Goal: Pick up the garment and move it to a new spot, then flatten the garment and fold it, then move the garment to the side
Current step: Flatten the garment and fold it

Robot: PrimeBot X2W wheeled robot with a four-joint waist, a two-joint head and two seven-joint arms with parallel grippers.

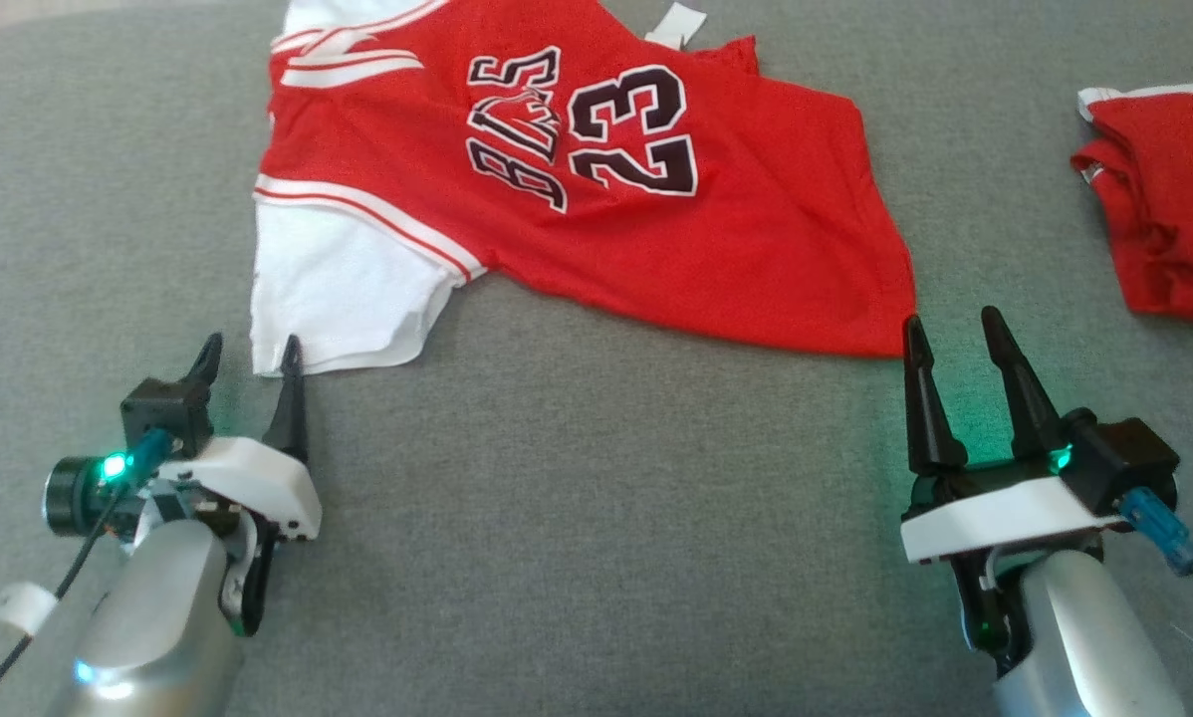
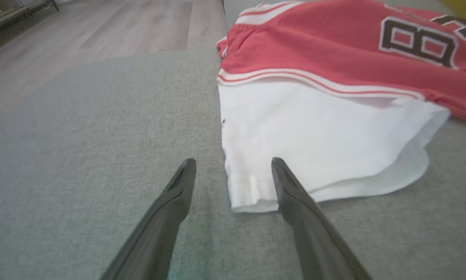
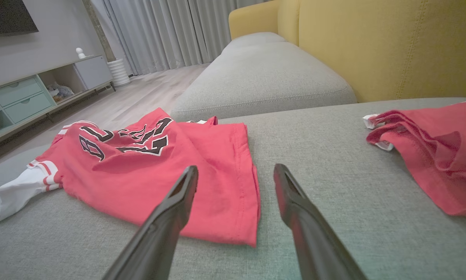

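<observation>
The jersey's white sleeve [image 1: 344,282] lies flat on the cushion. My left gripper grabs the sleeve's hem corner [image 1: 270,363] next, where the sleeve's edge puckers up.
The garment [image 1: 596,199] is a red jersey with white sleeves and the number 23, spread on the grey cushion. Its white sleeve [image 2: 318,144] reaches toward me at the left. My left gripper [image 1: 250,357] is open, its fingertips at the sleeve's near left corner, one finger over the cloth's edge. In the left wrist view that gripper [image 2: 233,165] straddles the sleeve's hem corner. My right gripper [image 1: 950,329] stands open just by the jersey's lower right corner. From the right wrist, the gripper [image 3: 235,171] points at the red hem [image 3: 248,186], with the jersey's hem corner between its open fingers.
A second red garment [image 1: 1169,209] lies crumpled at the right edge of the cushion [image 1: 596,518]. A yellow sofa back [image 3: 373,46] rises beyond it. Wooden floor [image 2: 100,27] lies past the cushion's far left edge.
</observation>
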